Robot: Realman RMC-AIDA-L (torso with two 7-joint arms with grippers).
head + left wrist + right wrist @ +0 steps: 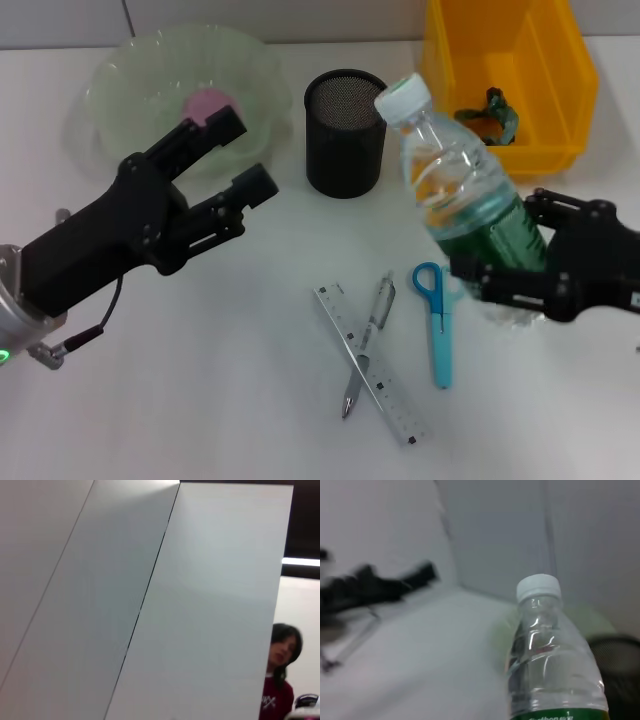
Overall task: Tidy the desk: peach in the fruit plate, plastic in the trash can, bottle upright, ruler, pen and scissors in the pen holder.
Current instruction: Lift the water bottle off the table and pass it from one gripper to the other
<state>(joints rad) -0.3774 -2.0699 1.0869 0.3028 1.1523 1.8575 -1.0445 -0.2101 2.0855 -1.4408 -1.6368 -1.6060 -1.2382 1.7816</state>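
The fingers of my left gripper are short of the white cap (pixel 402 98) of the tilted bottle (pixel 455 180), so closing now would miss. The gripper should lower about 3 cm first, then close on the bottle.
My right gripper (pixel 515 250) is shut on the lower body of a clear water bottle (pixel 465 200) with a white cap and green label. It holds the bottle tilted, cap toward the pen holder (pixel 345 130), a black mesh cup. The bottle also shows in the right wrist view (pixel 555 650). My left gripper (pixel 235 155) is open and empty, just in front of the pale green fruit plate (pixel 130 70), which holds a pink peach (pixel 205 100). A ruler (pixel 385 395), a pen (pixel 372 325) lying across it and blue scissors (pixel 437 330) lie on the table. A green plastic scrap (pixel 490 115) lies in the yellow bin (pixel 545 60).
The white table (pixel 200 400) stretches in front of the left arm. The left wrist view shows only wall panels (pixel 150 605) and a person (pixel 282 670) far off. The right wrist view shows my left gripper (pixel 375 587) farther off.
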